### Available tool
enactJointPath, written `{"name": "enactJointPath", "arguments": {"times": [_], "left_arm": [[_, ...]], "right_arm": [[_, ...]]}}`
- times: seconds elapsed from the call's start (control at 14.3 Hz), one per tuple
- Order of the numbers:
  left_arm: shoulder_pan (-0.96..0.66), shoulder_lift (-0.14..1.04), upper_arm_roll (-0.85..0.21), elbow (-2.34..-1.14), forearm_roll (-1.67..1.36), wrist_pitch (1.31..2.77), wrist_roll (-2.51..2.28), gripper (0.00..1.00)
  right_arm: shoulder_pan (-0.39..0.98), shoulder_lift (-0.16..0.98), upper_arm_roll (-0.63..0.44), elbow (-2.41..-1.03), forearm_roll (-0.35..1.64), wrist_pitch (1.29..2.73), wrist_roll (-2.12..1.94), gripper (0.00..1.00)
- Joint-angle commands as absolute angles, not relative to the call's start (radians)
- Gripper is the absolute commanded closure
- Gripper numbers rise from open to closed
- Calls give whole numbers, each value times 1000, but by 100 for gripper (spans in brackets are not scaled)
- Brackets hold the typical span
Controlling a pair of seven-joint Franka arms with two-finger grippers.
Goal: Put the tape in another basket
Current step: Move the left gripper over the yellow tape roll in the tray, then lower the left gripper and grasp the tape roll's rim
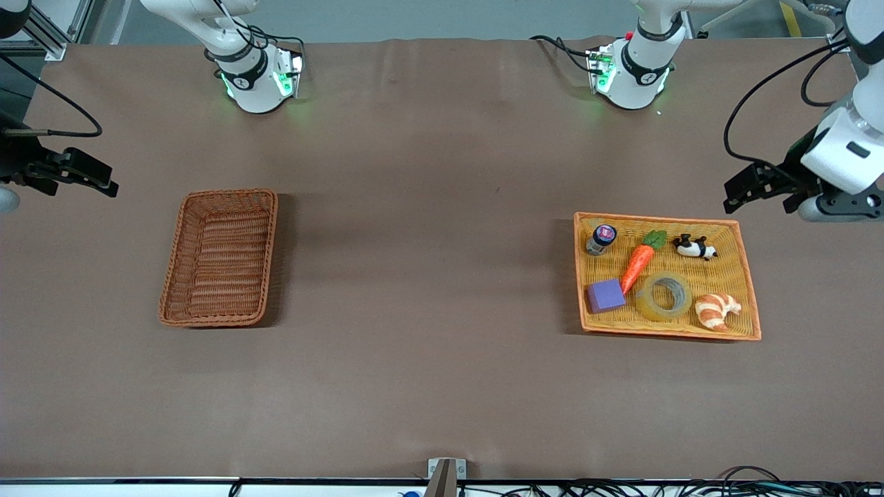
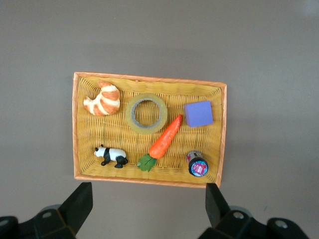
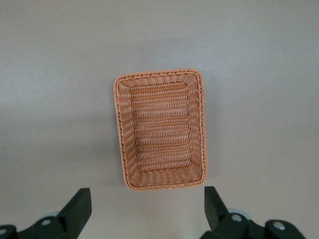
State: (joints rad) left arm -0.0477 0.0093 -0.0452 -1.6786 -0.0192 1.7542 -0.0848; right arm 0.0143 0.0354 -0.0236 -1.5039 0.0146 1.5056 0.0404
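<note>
The robot's left gripper next needs to pick up the tape by its ring wall (image 1: 684, 295) (image 2: 132, 113), so that it can move the tape into the reddish-brown basket.
The tape (image 1: 646, 304), a translucent yellowish ring, lies flat in the orange-yellow tray (image 1: 656, 217) between a croissant and a purple cube. It also shows in the left wrist view (image 2: 146, 129). The reddish-brown basket (image 1: 228, 194) stands empty toward the right arm's end, and it shows in the right wrist view (image 3: 159, 73). My left gripper (image 1: 760, 197) hangs open and empty high over the table beside the tray (image 2: 148, 199). My right gripper (image 1: 76, 181) hangs open and empty high over the table beside the basket (image 3: 147, 201).
The tray also holds a croissant (image 1: 717, 309), a carrot (image 1: 639, 264), a purple cube (image 1: 606, 295), a toy panda (image 1: 695, 247) and a small jar (image 1: 601, 238). Bare brown table lies between tray and basket. The arms' bases stand along the edge farthest from the front camera.
</note>
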Motion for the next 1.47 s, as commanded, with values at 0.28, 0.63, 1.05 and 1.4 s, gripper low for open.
{"name": "enactJointPath", "arguments": {"times": [0.28,0.63,1.05,1.4], "left_arm": [[15,161,-41,-1706,2,1885,-17,0],[44,238,-41,-1830,2,2035,-8,1],[40,391,-41,-1833,47,2134,-9,5],[44,478,-41,-1833,58,2213,-9,6]], "right_arm": [[9,14,-20,-1526,14,1503,29,0],[9,14,-21,-1526,14,1506,28,0],[9,14,-20,-1526,14,1505,29,0],[9,12,-21,-1526,14,1505,28,0]]}}
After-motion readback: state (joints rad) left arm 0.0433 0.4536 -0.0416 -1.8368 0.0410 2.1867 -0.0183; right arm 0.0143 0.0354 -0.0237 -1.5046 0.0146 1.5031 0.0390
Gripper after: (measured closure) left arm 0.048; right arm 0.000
